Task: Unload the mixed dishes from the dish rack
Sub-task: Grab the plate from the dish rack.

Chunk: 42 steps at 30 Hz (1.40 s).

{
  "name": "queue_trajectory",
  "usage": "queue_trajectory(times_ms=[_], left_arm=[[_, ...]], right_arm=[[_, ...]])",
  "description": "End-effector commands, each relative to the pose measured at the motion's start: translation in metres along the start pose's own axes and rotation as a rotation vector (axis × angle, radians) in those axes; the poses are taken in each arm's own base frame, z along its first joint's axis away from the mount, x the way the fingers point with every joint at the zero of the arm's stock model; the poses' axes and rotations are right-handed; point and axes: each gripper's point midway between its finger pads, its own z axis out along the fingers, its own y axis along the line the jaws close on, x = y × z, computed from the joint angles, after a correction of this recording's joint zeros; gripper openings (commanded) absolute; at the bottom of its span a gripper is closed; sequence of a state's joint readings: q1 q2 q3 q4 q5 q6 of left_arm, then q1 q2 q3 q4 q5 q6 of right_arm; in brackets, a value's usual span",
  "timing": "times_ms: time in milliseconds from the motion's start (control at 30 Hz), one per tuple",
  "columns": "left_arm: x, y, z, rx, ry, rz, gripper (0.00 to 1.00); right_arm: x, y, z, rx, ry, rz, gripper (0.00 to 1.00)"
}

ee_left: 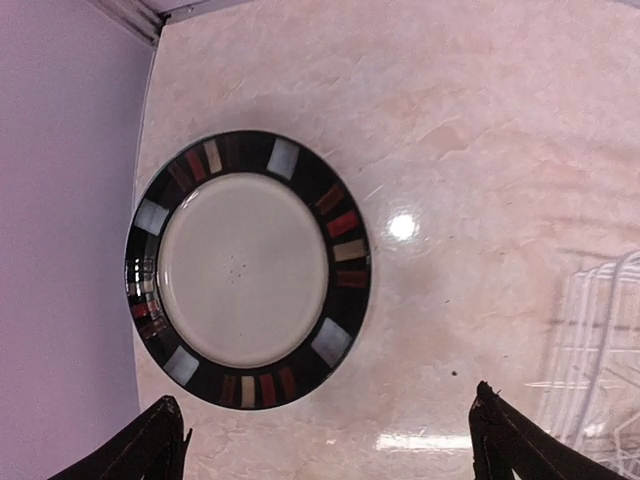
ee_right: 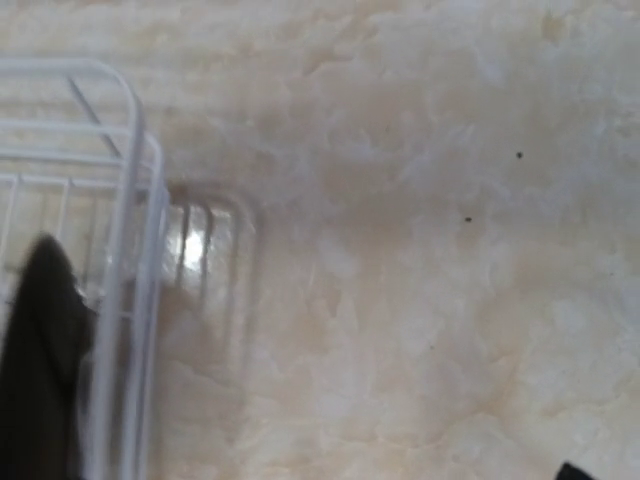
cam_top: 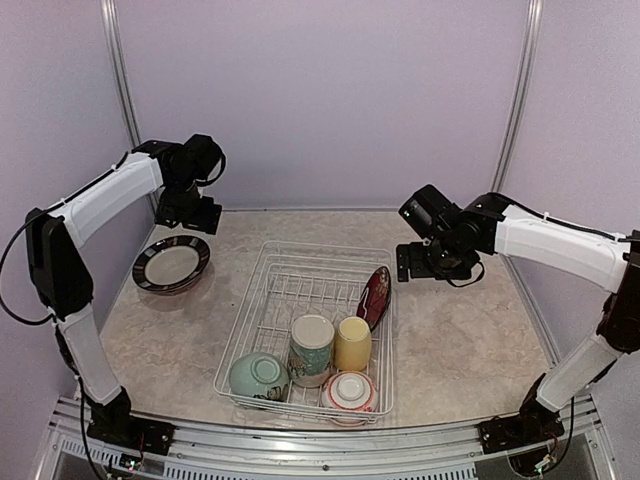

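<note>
My right gripper picks up the red floral plate by its exposed rim (cam_top: 383,275) (ee_right: 47,265) next. The opposite rim stays free for handing to my left gripper.
The white wire dish rack (cam_top: 262,300) sits mid-table. It holds a red floral plate (cam_top: 375,296) on edge, a tall patterned mug (cam_top: 311,349), a yellow cup (cam_top: 353,343), a pale-green bowl (cam_top: 259,376) and a red-and-white bowl (cam_top: 350,391). A dark-rimmed plate (cam_top: 171,264) lies flat on the table left of the rack and shows left of the middle in the left wrist view (ee_left: 245,268). My left gripper (cam_top: 192,214) hovers above it, open and empty (ee_left: 330,445). My right gripper (cam_top: 418,262) is open and empty beside the rack's right edge (ee_right: 130,250). Pink and teal plates are out of view.
The table is a pale marbled surface (cam_top: 460,340) with purple walls at the back and sides. The back half of the rack holds only the red plate. A rack corner (ee_left: 600,350) shows at the right of the left wrist view.
</note>
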<state>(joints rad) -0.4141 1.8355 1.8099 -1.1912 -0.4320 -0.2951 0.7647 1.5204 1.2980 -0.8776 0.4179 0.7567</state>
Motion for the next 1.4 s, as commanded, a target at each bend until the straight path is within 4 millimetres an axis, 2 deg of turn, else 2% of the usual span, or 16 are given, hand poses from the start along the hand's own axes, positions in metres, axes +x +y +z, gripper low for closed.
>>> queue_trajectory(times_ms=[0, 133, 233, 400, 633, 800, 900, 933, 1000, 1233, 1367], left_arm=[[-0.037, -0.028, -0.08, 0.264, -0.176, -0.095, 0.96], [-0.065, -0.054, -0.14, 0.469, -0.329, -0.112, 0.99], [-0.076, -0.064, -0.157, 0.545, -0.408, -0.112, 0.99], [-0.065, -0.071, -0.15, 0.616, -0.401, -0.13, 0.99], [-0.045, -0.082, -0.138, 0.606, -0.367, -0.062, 0.99], [-0.04, -0.085, -0.132, 0.559, -0.366, -0.027, 0.99], [-0.041, -0.082, -0.129, 0.531, -0.373, -0.025, 0.99], [-0.041, -0.081, -0.129, 0.527, -0.375, -0.026, 0.99], [-0.04, -0.08, -0.13, 0.521, -0.377, -0.025, 0.99], [-0.039, -0.08, -0.132, 0.505, -0.389, -0.017, 0.99], [-0.038, -0.082, -0.132, 0.484, -0.395, -0.003, 0.99]], right_arm=[[-0.001, 0.001, -0.016, 0.08, 0.011, 0.0, 1.0], [-0.009, 0.018, -0.022, 0.061, 0.003, 0.006, 1.0], [-0.009, 0.031, -0.02, 0.055, 0.017, 0.021, 0.99], [-0.007, 0.055, -0.015, 0.022, 0.021, 0.048, 0.92], [-0.002, 0.074, 0.007, 0.044, 0.058, 0.041, 0.79], [0.008, 0.077, 0.018, 0.111, 0.085, 0.009, 0.68], [0.016, 0.075, 0.025, 0.154, 0.111, -0.008, 0.52], [0.018, 0.074, 0.027, 0.164, 0.118, -0.012, 0.44], [0.022, 0.072, 0.031, 0.183, 0.13, -0.024, 0.35], [0.027, 0.074, 0.032, 0.228, 0.141, -0.046, 0.28], [0.026, 0.071, 0.029, 0.279, 0.139, -0.058, 0.2]])
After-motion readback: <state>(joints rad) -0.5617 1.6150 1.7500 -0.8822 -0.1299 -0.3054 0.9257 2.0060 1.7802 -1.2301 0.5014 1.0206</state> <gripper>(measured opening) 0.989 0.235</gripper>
